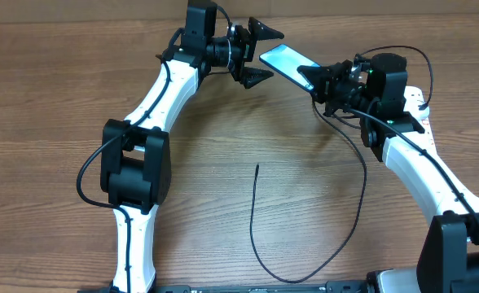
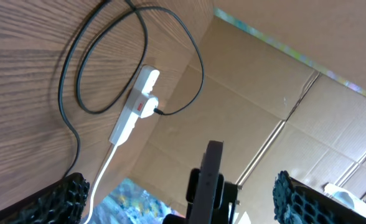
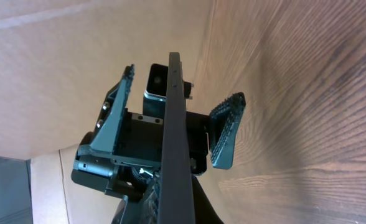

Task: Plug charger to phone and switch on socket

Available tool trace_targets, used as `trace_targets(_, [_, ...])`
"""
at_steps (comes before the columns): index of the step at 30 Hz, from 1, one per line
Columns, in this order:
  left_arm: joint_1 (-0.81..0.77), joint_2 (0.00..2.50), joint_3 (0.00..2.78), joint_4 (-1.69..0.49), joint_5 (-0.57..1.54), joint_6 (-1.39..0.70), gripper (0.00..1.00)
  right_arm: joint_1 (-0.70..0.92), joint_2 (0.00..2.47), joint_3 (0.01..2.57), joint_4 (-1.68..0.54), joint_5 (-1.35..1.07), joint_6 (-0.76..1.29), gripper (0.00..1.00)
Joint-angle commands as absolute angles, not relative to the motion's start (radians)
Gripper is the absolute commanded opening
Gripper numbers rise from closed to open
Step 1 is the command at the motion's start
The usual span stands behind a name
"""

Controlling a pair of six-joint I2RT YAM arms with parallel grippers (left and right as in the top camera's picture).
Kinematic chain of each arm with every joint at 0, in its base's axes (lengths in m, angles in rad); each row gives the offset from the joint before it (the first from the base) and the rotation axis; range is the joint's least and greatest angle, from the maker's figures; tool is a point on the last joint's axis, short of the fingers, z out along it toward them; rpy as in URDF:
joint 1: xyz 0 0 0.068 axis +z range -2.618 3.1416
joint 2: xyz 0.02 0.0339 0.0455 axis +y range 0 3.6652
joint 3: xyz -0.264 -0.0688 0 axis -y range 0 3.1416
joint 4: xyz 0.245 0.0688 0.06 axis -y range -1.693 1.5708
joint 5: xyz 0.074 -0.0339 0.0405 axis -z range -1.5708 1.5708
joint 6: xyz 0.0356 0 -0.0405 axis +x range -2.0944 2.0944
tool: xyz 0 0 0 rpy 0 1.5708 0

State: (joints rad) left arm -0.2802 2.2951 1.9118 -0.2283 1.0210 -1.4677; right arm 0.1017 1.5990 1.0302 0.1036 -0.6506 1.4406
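Observation:
Only the phone's far end lies between the open fingers in the overhead view, with a gap behind it, so the left gripper should move farther onto the phone before it closes.
The phone (image 1: 287,60), its screen bright cyan, hangs tilted above the table with my right gripper (image 1: 317,83) shut on its near end. In the right wrist view the phone (image 3: 173,137) shows edge-on, clamped at my right gripper (image 3: 173,208). My left gripper (image 1: 258,55) is open, its jaws on either side of the phone's far end and apart from it. The left wrist view has the phone (image 2: 209,177) upright between the wide fingers (image 2: 65,202). The charger (image 1: 254,220) lies looped on the table, tip free (image 1: 257,167). Its plug head (image 2: 147,110) sits in the white socket (image 2: 133,111).
The socket (image 1: 416,96) lies at the right, partly under my right arm, and its thick white cord (image 2: 102,177) trails away from it. Cardboard walls (image 2: 251,106) stand beyond the table's far edge. The charger's loop crosses the front middle of the wooden table (image 1: 52,98).

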Motion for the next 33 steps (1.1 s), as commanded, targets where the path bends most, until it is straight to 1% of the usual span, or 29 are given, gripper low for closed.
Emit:
trace_targets(1, [-0.291, 2.265, 1.917, -0.225, 0.998, -1.474, 0.98, 0.126, 1.596, 1.051, 0.117, -0.619, 1.454, 0.04])
trace_targets(7, [-0.308, 2.265, 1.917, -0.224, 0.968, -1.491, 0.98, 0.165, 1.596, 1.051, 0.117, -0.564, 1.575, 0.04])
trace_targets(17, [-0.309, 2.265, 1.917, -0.225, 0.961, -1.493, 1.0, 0.184, 1.596, 1.051, 0.113, -0.535, 1.575, 0.04])
trace_targets(22, [-0.309, 2.265, 1.917, -0.231, 0.955, -1.493, 0.99, 0.184, 1.596, 1.051, 0.052, -0.497, 1.575, 0.04])
trace_targets(33, [-0.322, 2.265, 1.916, -0.234, 0.93, -1.498, 1.0, 0.184, 1.596, 1.051, 0.063, -0.472, 1.605, 0.04])
